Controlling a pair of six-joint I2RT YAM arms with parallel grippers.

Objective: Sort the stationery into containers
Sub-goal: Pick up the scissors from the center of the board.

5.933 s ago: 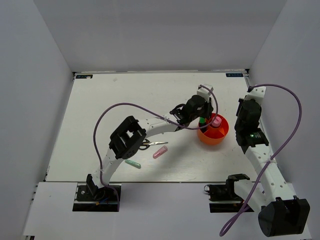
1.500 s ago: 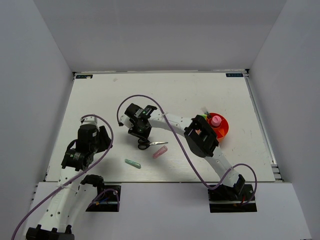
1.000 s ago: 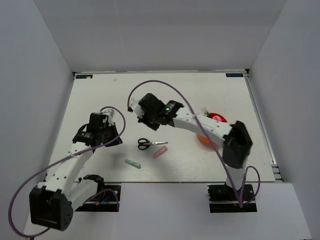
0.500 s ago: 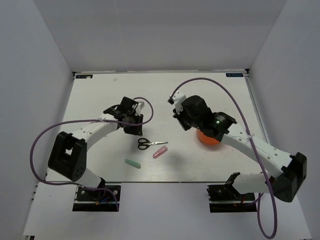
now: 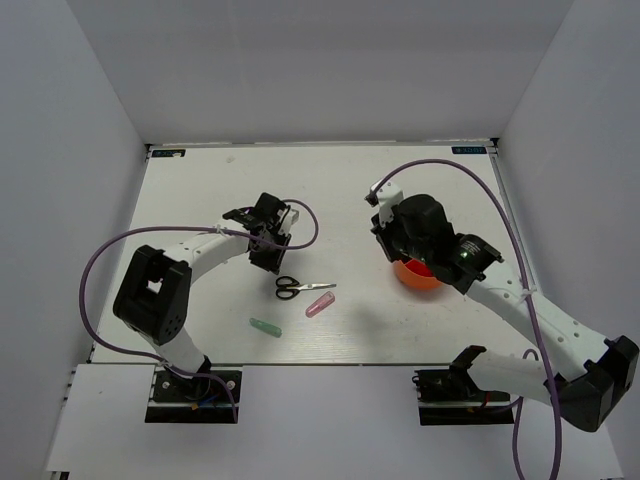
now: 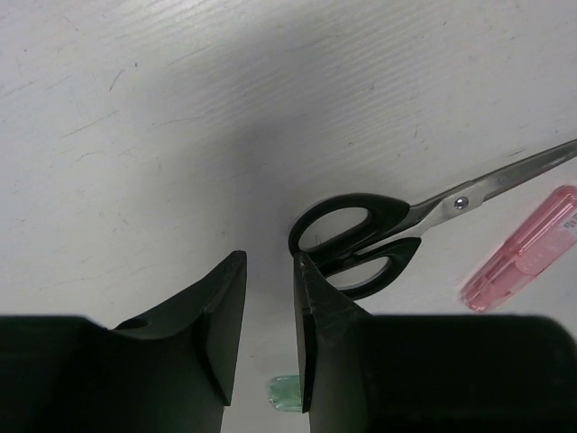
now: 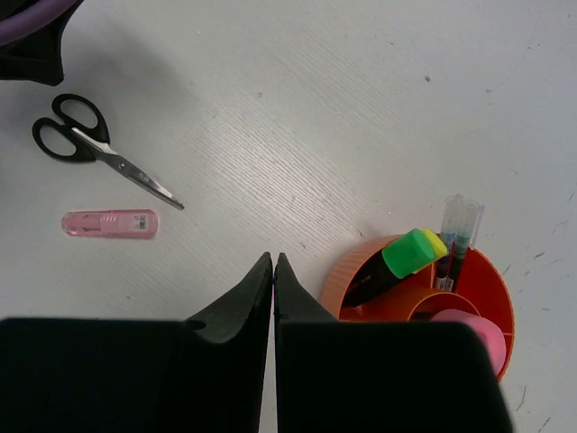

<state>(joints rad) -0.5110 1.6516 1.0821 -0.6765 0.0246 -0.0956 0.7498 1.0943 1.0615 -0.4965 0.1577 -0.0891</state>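
My right gripper is closed and empty next to the orange bowl. It would go up alone if I lifted it now, and every pen would stay in the bowl.
Black-handled scissors point(image 5: 298, 288) lie on the table, with a pink stick point(image 5: 320, 303) and a teal stick point(image 5: 265, 326) near them. My left gripper point(image 5: 264, 260) hovers just up-left of the scissors, slightly open and empty. In the left wrist view its right finger point(image 6: 311, 298) is beside the scissors' handles point(image 6: 356, 244). The orange bowl point(image 5: 415, 277) is partly hidden under my right arm. My right gripper point(image 7: 273, 260) is shut and empty, left of the bowl point(image 7: 347, 281). The bowl holds the green-capped marker point(image 7: 410, 253), the yellow-capped marker point(image 7: 436, 242), thin pens point(image 7: 460, 227) and the pink-capped bottle point(image 7: 471, 329).
White walls enclose the table on the left, back and right. The left arm's purple cable point(image 5: 305, 222) loops above its gripper. The right wrist view also shows the scissors point(image 7: 90, 149) and the pink stick point(image 7: 110, 224).
Both arms have swung widely. In the last half second the left gripper edged toward the scissors and the right arm shifted right over the bowl. The items on the table stayed put.
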